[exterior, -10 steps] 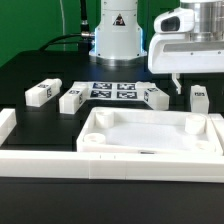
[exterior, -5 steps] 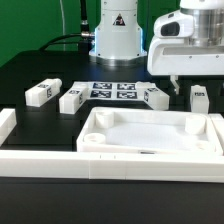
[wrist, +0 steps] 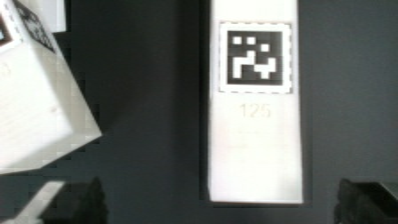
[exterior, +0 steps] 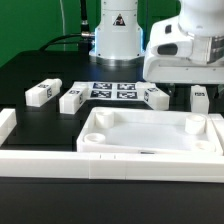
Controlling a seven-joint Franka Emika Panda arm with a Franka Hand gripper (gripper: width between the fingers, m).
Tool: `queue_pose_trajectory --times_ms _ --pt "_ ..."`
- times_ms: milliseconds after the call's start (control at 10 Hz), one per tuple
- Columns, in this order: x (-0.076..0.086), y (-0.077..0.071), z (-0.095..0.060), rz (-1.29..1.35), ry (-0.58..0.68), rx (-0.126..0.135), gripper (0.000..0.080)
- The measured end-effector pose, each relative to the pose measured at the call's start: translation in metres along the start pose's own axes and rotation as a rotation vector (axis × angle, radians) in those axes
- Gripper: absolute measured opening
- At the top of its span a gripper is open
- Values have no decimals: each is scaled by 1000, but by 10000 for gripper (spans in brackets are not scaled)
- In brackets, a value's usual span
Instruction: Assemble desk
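The white leg's near end (exterior: 199,98) is still below my open fingers, so my gripper lowers first and it is too early to close on the leg.
The white desk tabletop (exterior: 150,152) lies tray-side up near the front. Four short white tagged legs lie behind it: two at the exterior view's left (exterior: 43,92) (exterior: 73,98), one in the middle (exterior: 155,97) and one at the right (exterior: 201,98). My gripper (exterior: 190,88) hangs open just above the right leg. In the wrist view that leg (wrist: 253,100) lies lengthwise between my spread fingertips (wrist: 71,203), and the gripper (wrist: 219,205) touches nothing. Another leg (wrist: 36,90) shows at the side.
The marker board (exterior: 113,90) lies flat between the legs, in front of the robot base (exterior: 115,40). A long low white border wall (exterior: 60,162) runs along the front, with an end piece (exterior: 8,125) at the exterior view's left.
My gripper has dropped lower and shifted toward the exterior view's left, closer over the right leg. The jaws have stayed open. No part has moved.
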State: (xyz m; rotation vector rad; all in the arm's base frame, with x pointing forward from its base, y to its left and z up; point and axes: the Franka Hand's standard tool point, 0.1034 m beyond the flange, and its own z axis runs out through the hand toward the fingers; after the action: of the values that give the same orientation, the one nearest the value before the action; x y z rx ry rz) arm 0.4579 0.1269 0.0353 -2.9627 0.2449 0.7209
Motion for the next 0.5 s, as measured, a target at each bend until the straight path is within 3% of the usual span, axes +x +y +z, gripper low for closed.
queue_pose_trajectory --times_ms 300,500 --pt "8 -5 -2 -18 -209 29 649" --pt "7 -9 3 -31 -358 16 649"
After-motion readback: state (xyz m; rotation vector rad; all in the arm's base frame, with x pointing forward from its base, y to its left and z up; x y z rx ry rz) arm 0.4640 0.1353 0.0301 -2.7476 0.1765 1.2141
